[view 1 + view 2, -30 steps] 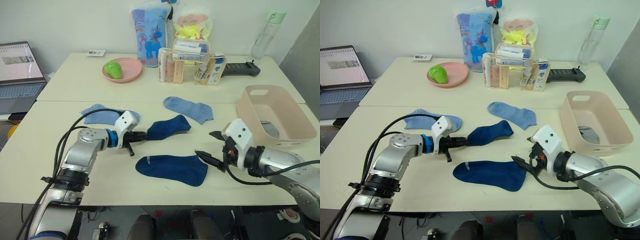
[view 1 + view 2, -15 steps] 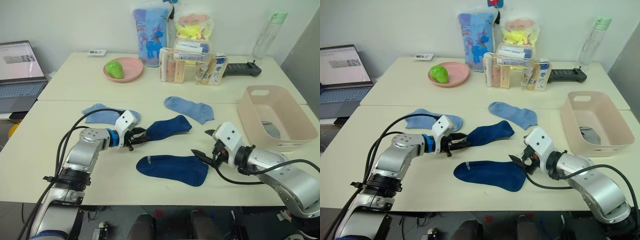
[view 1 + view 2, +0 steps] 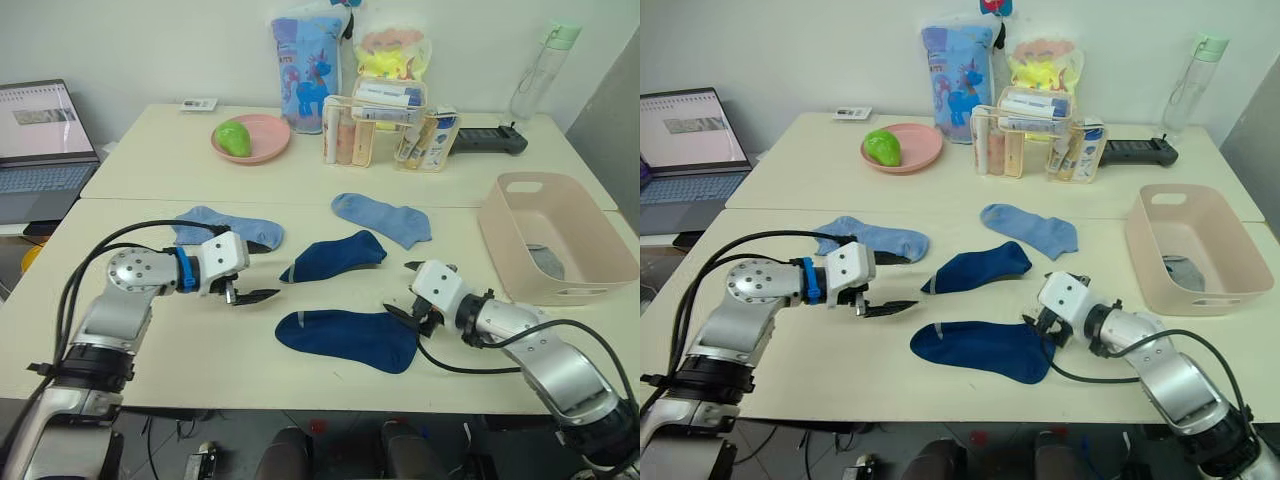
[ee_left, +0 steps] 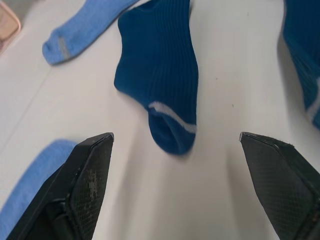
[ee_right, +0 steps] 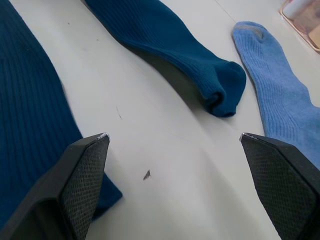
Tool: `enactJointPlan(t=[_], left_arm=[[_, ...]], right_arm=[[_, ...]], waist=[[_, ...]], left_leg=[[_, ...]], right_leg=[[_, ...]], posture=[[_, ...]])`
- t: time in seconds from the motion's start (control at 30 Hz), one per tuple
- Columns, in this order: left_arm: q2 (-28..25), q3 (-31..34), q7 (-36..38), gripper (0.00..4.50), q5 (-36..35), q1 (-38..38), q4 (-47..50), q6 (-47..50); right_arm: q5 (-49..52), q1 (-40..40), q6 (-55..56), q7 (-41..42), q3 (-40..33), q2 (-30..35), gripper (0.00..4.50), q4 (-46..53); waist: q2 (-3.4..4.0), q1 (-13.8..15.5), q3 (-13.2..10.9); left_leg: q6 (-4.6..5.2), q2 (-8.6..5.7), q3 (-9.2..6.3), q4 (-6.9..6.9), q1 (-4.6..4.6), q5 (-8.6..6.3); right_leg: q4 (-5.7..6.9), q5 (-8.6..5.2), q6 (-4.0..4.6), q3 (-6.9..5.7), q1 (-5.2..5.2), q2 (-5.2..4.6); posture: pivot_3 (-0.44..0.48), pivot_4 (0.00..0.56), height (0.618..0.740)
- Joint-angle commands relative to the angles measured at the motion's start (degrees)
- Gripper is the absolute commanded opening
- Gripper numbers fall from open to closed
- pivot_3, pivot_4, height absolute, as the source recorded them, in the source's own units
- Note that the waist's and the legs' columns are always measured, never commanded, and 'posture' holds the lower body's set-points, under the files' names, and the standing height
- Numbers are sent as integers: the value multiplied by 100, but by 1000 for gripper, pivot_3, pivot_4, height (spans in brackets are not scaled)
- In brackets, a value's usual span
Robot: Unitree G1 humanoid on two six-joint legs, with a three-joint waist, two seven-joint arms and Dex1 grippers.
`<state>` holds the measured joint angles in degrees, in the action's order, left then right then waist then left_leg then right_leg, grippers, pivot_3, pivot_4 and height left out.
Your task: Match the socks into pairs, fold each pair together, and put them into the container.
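Observation:
My left gripper is next going to match the loose navy sock with the other navy sock (image 3: 348, 338), so it needs to grab the loose sock by its grey-striped end (image 3: 291, 272).
A dark navy sock (image 3: 335, 255) lies loose on the table, its toe end pointing at my left gripper (image 3: 252, 292), which is open and a short way off it. In the left wrist view that sock (image 4: 160, 75) lies ahead between the spread fingers, untouched. The second navy sock (image 3: 345, 340) lies flat nearer the front edge. My right gripper (image 3: 408, 292) stands open at its right end, with one finger (image 5: 85, 185) over the fabric edge. Two light blue socks (image 3: 228, 225) (image 3: 382, 217) lie farther back. A grey sock (image 3: 545, 262) rests inside the pink container (image 3: 590, 235) at the right.
At the back stand a pink plate (image 3: 262, 148) with a green fruit, a clear organiser (image 3: 385, 125), two printed bags, a water bottle (image 3: 530, 80) and a black device (image 3: 490, 140). A laptop (image 3: 40, 140) sits on a side table at the left.
My left gripper has opened, let go of the upper navy sock's toe and pulled back to the left. My right gripper has moved left to the flat navy sock's end.

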<state>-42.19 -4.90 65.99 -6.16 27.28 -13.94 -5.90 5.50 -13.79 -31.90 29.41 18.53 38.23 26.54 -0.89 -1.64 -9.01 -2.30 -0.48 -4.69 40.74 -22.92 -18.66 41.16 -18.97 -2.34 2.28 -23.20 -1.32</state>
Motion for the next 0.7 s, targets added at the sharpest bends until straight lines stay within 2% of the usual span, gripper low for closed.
enactJointPlan(t=[0.03,0.2,0.5,0.63,0.7], left_arm=[[292,-205,-384,4213,372,207,-130,-675],[426,-469,-678,4213,867,421,-748,-1246],[719,-831,-861,1422,1376,901,-1861,-1694],[736,-817,-783,132,1329,928,-1979,-1718],[700,-824,-735,0,1321,966,-2031,-1781]], right_arm=[[-313,-243,68,-81,116,-257,4500,-89],[-738,-564,232,-145,316,-622,4500,-525],[-1465,-1194,744,-460,511,-1378,4500,-1732],[-1690,-1430,1131,-442,540,-1514,3554,-2258],[-1677,-1478,1253,-385,506,-1573,2782,-2386]], waist=[[0,-19,0],[0,-59,0],[0,-78,1],[1,-87,1],[0,-90,1]], left_leg=[[-2,1,1,0,0,1],[-5,4,1,-1,3,3],[-14,0,1,-1,4,8],[-15,0,2,0,3,8],[-15,1,1,0,5,9]], right_leg=[[2,0,0,1,0,0],[7,0,0,2,-6,3],[10,0,0,0,-7,5],[10,0,0,1,-8,4],[10,0,0,0,-8,4]], posture=[[0,150,703],[0,150,703],[0,150,703],[0,150,703],[0,150,703]])
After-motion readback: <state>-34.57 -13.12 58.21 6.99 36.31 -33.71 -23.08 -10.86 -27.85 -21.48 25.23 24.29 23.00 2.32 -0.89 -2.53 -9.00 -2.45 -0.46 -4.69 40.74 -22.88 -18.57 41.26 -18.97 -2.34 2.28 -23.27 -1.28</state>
